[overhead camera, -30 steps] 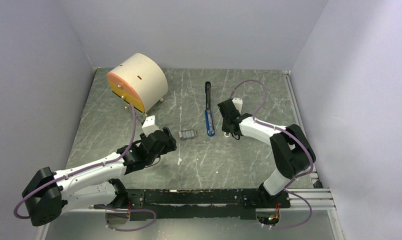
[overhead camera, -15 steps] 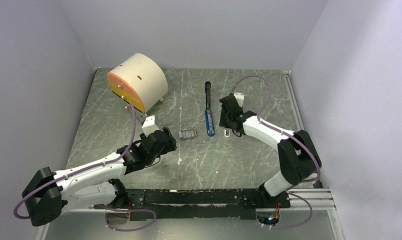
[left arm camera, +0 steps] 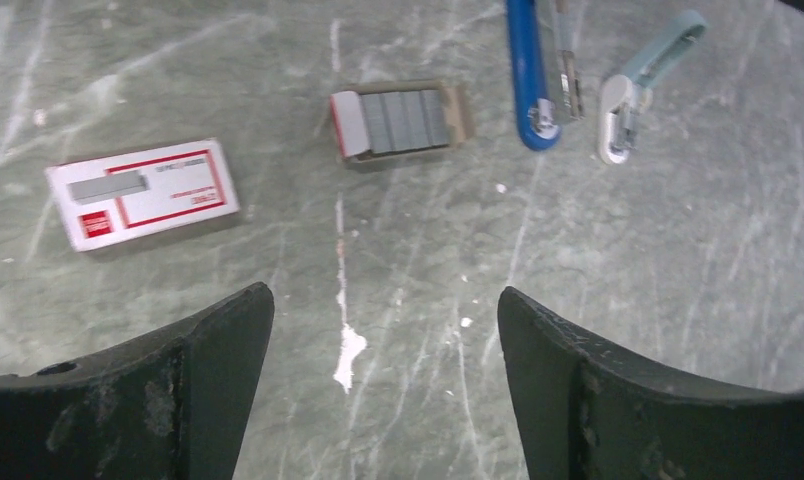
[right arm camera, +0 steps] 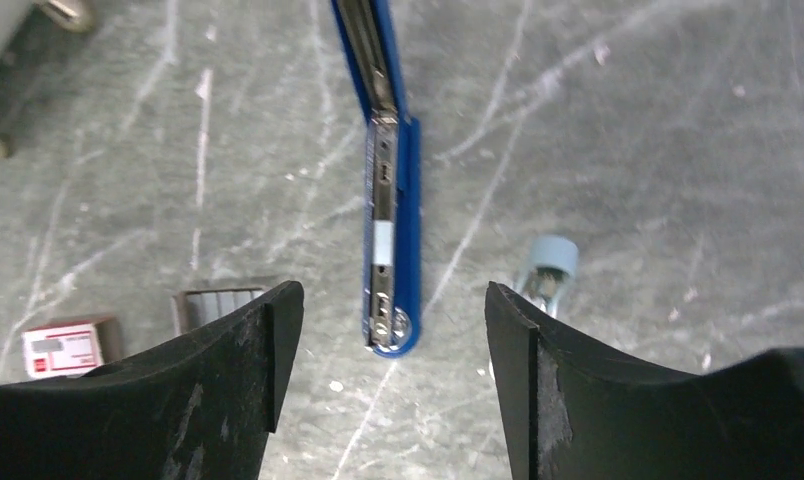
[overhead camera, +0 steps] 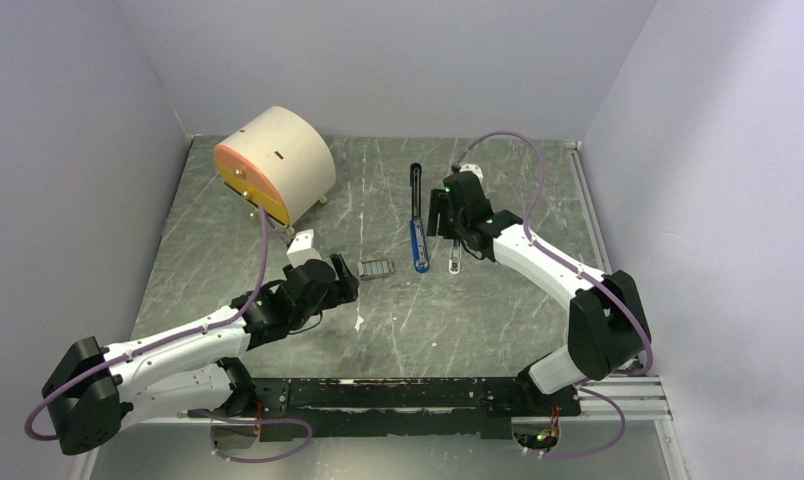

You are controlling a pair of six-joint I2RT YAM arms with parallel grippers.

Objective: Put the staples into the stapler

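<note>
Next, my right gripper takes hold of the stapler by its swung-open black upper arm (right arm camera: 369,48), since the staples already lie in the metal channel (right arm camera: 383,240) and the arm needs to be swung shut over them.
The stapler (overhead camera: 418,243), blue and black, lies swung open lengthwise mid-table; its metal channel (right arm camera: 383,240) shows in the right wrist view. A strip of staples already lies in that channel; the other staples (overhead camera: 376,268) are dark-grey strips in a small brown tray (left arm camera: 403,122), just left of the stapler's near end (left arm camera: 530,90). My left gripper (overhead camera: 345,282) hovers near the staples' left side, open (left arm camera: 383,300) and holding nothing. My right gripper (overhead camera: 439,220) hangs over the stapler's right side, open (right arm camera: 393,290), with the stapler's near end showing between its fingers below.
A light-blue and white oblong piece (overhead camera: 455,257) lies right of the stapler (left arm camera: 638,90). A red-and-white box (left arm camera: 143,192) sits left of the staples. A beige drum with an orange face (overhead camera: 275,165) stands back left. Grey walls enclose the table.
My right gripper has opened and drawn back toward the far side; the light-blue piece now lies free on the table. My left gripper has edged toward the staples and opened a little wider.
</note>
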